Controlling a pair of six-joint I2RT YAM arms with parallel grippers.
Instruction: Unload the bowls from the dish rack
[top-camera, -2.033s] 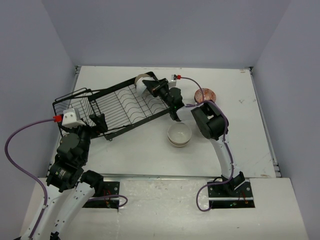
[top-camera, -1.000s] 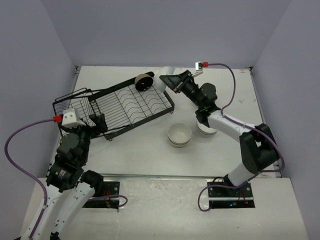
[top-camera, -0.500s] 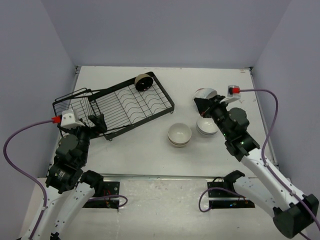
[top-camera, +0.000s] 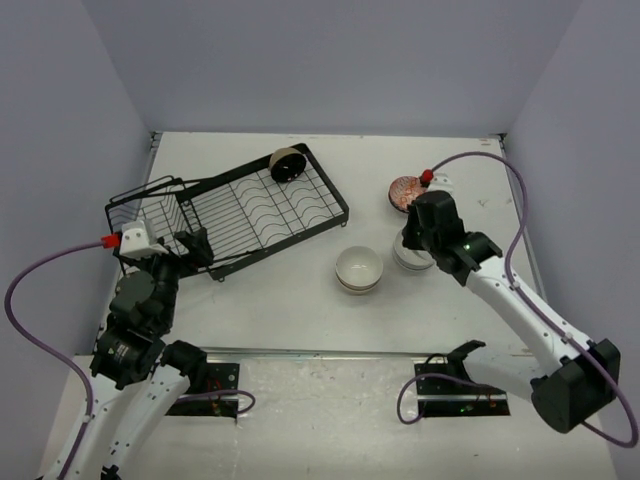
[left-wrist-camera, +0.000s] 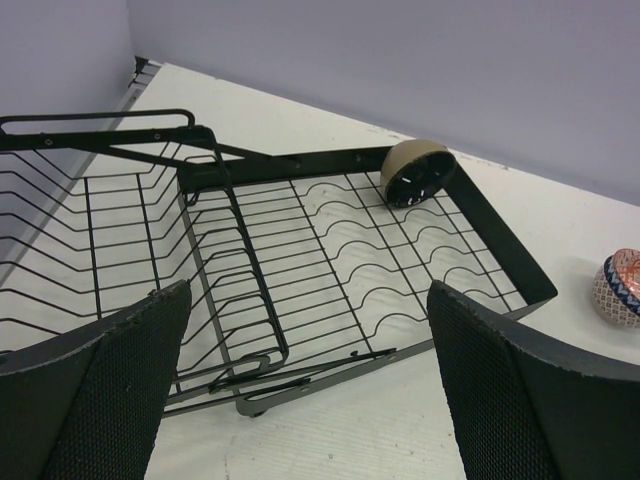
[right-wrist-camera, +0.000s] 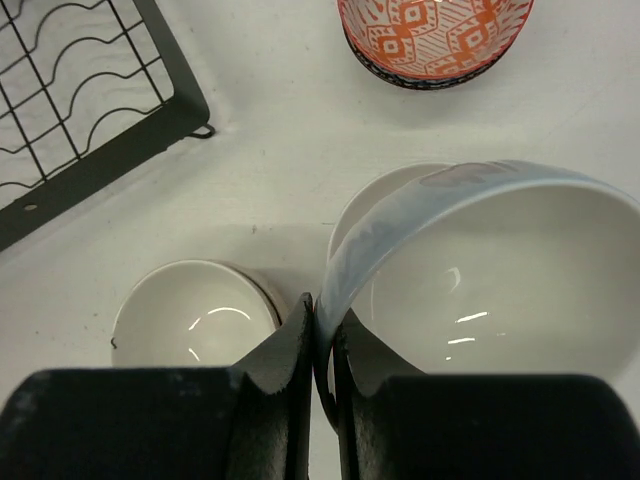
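I need to lower the white bowl with my right gripper before I open it. The bowl hangs tilted above the two stacked white bowls and would fall crooked onto them if I let go now.
The black wire dish rack (top-camera: 232, 212) lies at the left, and one beige bowl with a black inside (top-camera: 287, 165) stands on edge in its far corner. The same beige bowl (left-wrist-camera: 415, 172) shows in the left wrist view. My right gripper (right-wrist-camera: 323, 318) is shut on the rim of a white bowl (right-wrist-camera: 490, 270), held just above two stacked white bowls on the table. A stack of white bowls (top-camera: 358, 268) sits to their left. My left gripper (left-wrist-camera: 308, 300) hangs open over the rack's near edge (left-wrist-camera: 300, 250), holding nothing.
A patterned bowl (top-camera: 404, 190) with an orange inside stands just beyond the right gripper, also seen as the patterned bowl (right-wrist-camera: 435, 35) in the right wrist view. The rack's corner (right-wrist-camera: 90, 150) lies to the left. Walls close the table's back and sides.
My right arm lifted the white bowl out of the rack's far corner, swung it right and brought it down over the two stacked white bowls near the patterned one. The left arm stayed still.
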